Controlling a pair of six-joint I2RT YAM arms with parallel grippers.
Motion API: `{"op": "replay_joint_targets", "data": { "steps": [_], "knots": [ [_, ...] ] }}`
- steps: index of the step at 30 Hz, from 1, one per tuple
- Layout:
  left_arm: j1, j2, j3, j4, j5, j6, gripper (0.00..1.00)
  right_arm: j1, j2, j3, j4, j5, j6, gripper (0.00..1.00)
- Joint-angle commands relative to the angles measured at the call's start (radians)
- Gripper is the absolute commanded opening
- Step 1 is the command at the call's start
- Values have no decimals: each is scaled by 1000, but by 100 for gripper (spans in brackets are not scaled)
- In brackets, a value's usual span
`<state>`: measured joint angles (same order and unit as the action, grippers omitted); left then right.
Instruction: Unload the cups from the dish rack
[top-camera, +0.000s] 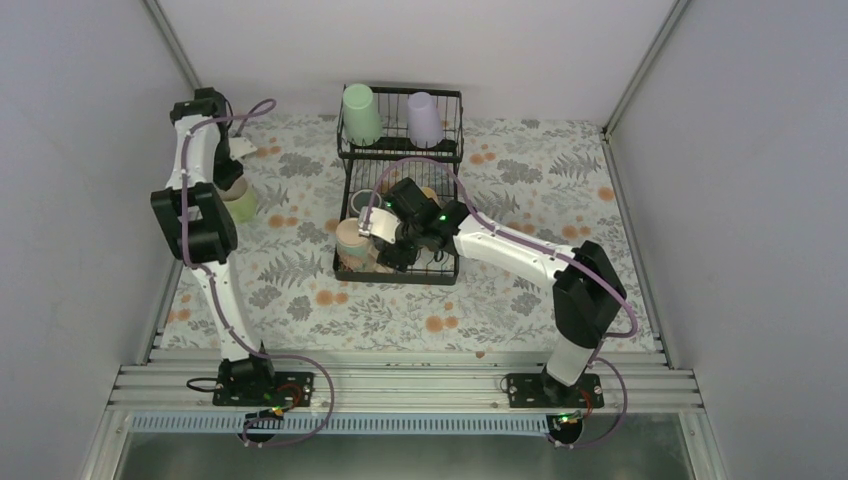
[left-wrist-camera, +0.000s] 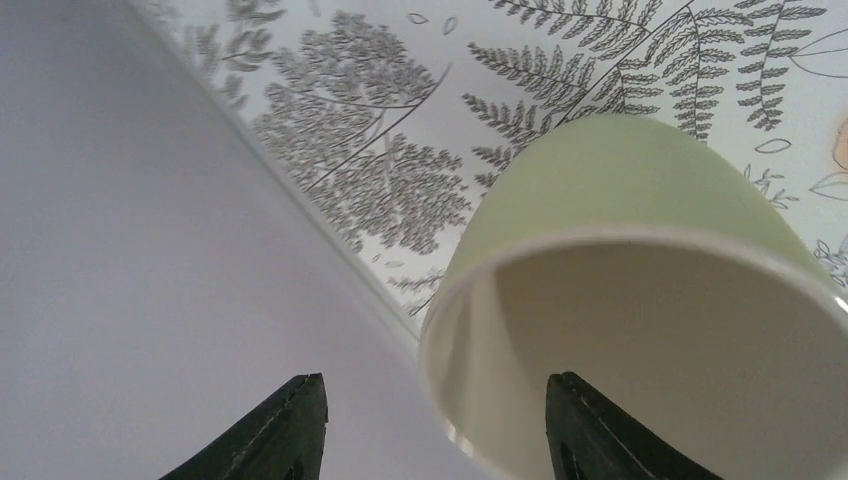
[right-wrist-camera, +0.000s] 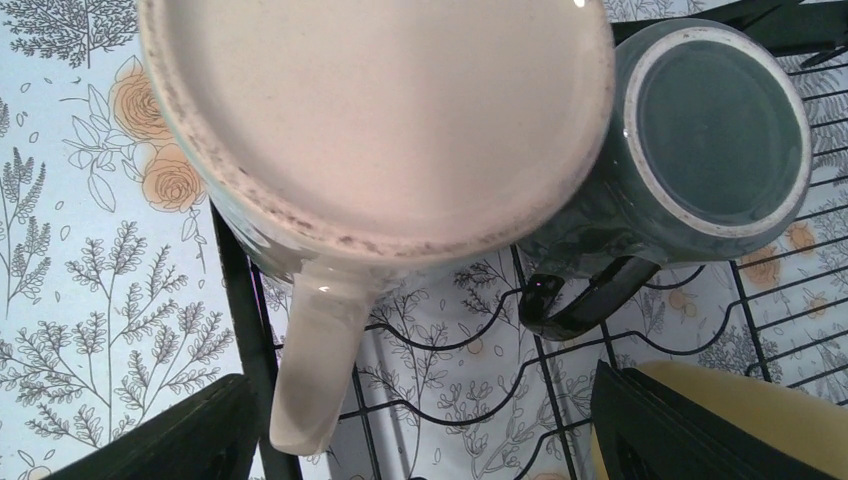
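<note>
My right gripper is about to grab the beige mug (right-wrist-camera: 380, 110) by its handle (right-wrist-camera: 323, 365). The mug's rim stays free for my left gripper to grab.
The black wire dish rack (top-camera: 447, 150) stands at the table's middle back. A mint-green tumbler (top-camera: 360, 113) and a lavender tumbler (top-camera: 423, 118) stand upside down on its upper shelf. My right gripper (top-camera: 388, 238) is open over the lower tray. In the right wrist view (right-wrist-camera: 425, 425) the handle of the upturned beige mug (right-wrist-camera: 380, 110) hangs between its jaws. The dark grey-green mug (right-wrist-camera: 710, 130) lies beside it, and a yellow mug (right-wrist-camera: 770, 410) shows by the right finger. My left gripper (left-wrist-camera: 435, 410) is open astride the rim of the light green mug (left-wrist-camera: 620, 200), which sits on the cloth (top-camera: 240, 203).
The flowered cloth (top-camera: 500, 290) covers the table. Grey walls close in on the left, back and right; the left wall (left-wrist-camera: 120, 250) is right next to the light green mug. The rack's wire bars (right-wrist-camera: 235, 290) run close to my right fingers.
</note>
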<state>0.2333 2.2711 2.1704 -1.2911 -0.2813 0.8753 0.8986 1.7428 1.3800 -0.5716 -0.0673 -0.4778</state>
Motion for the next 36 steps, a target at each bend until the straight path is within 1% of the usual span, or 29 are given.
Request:
{"op": "replay_joint_targets", "data": {
  "steps": [1,6,10,12,13,14,16,18,21,22,23,24,26,28,33,36],
  "knots": [
    [0,-84,26,1,-14,13,56,24,29,26,4,11,15,86],
    [-7,-141,79,-36,23,23,58,36,49,29,10,12,16,86],
    [-18,-229,95,-62,115,20,61,39,77,30,17,20,19,85],
    [-25,-283,66,-53,189,9,65,40,92,29,31,41,25,85],
    [-29,-318,33,-40,222,1,69,40,99,31,37,53,31,85],
    [-32,-356,-9,-22,264,-2,73,39,108,37,39,65,33,84],
    [-33,-445,-115,34,358,-2,77,39,125,51,34,77,38,81],
    [-33,-533,-227,101,447,-2,79,40,136,69,19,71,40,72],
    [-32,-638,-366,188,548,-22,91,40,149,101,-5,59,43,45],
    [-32,-663,-412,211,579,-30,92,39,152,114,-14,53,45,33],
    [-33,-688,-444,234,605,-35,96,39,155,124,-22,49,45,24],
    [-32,-720,-477,268,630,-43,100,40,157,134,-32,41,47,16],
    [-32,-767,-541,319,685,-48,100,39,159,151,-47,32,49,5],
    [-33,-809,-601,356,743,-45,100,40,156,163,-59,26,49,4],
    [-32,-896,-714,421,867,-46,100,35,113,176,-76,-3,24,4],
    [-32,-968,-797,474,950,-29,100,22,87,209,-107,-60,16,4]
  ]
}}
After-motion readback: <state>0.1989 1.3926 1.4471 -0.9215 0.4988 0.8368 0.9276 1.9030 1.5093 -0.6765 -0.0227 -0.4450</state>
